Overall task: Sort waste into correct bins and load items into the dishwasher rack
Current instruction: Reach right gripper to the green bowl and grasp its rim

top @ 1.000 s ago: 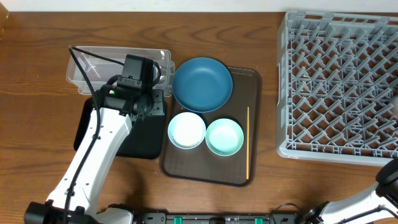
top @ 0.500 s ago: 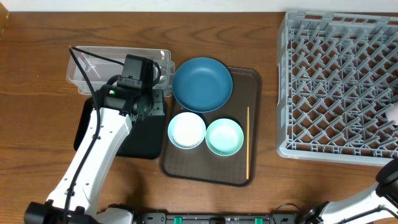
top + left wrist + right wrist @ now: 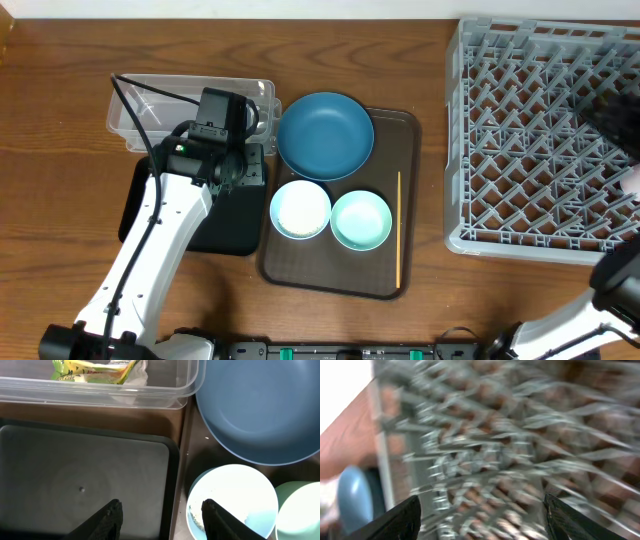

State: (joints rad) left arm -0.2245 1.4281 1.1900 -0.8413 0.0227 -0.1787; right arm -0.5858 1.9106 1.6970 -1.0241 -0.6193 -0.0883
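My right gripper grips the mint bowl's rim next on the side facing the wooden stick. The mint bowl's opposite edge stays free for loading into the rack.
My left gripper is open and empty, low over the seam between the black tray and the pale blue bowl, which holds white rice grains. The clear tub holds the yellow-green wrapper and the white tissue. The dark blue dish, the pale blue bowl, the mint bowl and the wooden stick lie on the brown tray. My right gripper is open and empty over the grey rack; its view is blurred.
The brown serving tray sits between the black tray and the rack. The clear tub stands behind the black tray. My right arm shows as a dark blur at the rack's right side. My left arm crosses the black tray.
My right arm has swung into the overhead view above the right side of the rack. My left arm and all the objects on the brown tray have not moved, but a pale object has settled at the rack's right edge.
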